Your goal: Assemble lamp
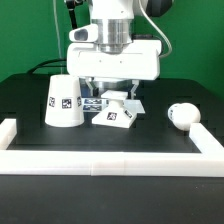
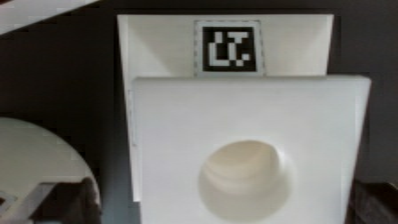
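Note:
My gripper's fingers are around the lamp base's upper block (image 1: 114, 96) (image 2: 246, 130). They would hold it if they closed now. It is time for my gripper to close on the block.
The white lamp base (image 1: 120, 112) lies flat on the black table at the centre, with a square tag on it. In the wrist view the base (image 2: 178, 120) fills the picture, with its oval socket hole (image 2: 246, 178) and a tag (image 2: 226, 45). My gripper (image 1: 112, 93) hangs just above the base, open, with one dark finger (image 2: 43, 205) on each side of it and a gap to the part. The cone shade (image 1: 63, 103) stands at the exterior view's left and shows in the wrist view (image 2: 32, 160). The round bulb (image 1: 182, 116) lies at the exterior view's right.
A white rail (image 1: 110, 162) runs along the front of the black table, with side rails at both ends. The marker board (image 1: 93, 103) lies flat behind the base, partly hidden by my gripper.

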Controlling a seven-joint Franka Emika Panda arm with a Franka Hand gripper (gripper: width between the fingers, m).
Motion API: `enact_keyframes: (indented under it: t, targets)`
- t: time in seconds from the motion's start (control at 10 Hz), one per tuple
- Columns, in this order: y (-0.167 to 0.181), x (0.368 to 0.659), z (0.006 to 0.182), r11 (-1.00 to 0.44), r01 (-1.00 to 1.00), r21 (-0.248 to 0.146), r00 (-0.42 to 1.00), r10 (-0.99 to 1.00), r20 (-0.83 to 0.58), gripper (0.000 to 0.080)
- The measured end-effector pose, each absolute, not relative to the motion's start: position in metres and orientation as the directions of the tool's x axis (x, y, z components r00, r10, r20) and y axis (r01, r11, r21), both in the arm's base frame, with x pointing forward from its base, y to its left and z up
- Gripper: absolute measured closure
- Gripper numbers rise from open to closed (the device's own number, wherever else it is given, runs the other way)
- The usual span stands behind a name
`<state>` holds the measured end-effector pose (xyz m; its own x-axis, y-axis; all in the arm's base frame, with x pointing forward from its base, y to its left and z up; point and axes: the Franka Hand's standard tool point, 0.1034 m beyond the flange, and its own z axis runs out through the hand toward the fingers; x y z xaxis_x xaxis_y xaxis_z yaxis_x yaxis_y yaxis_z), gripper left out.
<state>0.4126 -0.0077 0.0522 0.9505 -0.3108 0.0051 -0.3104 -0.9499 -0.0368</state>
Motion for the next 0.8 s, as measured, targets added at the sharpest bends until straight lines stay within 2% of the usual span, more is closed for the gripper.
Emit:
enact_keyframes:
  t: [0.1, 0.2, 0.3, 0.8]
  targets:
    - [-0.0070, 0.4127, 0.0522, -0.950, -0.310, -0.037, 0.951, -0.310, 0.005, 0.0100]
    - [-0.0057, 0.4127, 0.0522, -0.951, -0.307, -0.037, 0.952, -0.307, 0.005, 0.0209]
    - [-0.0057, 0.4128, 0.0524, -0.952, -0.305, -0.037, 0.952, -0.305, 0.006, 0.0265]
    - [-0.0057, 0.4128, 0.0523, -0.952, -0.304, -0.037, 0.952, -0.305, 0.006, 0.0265]
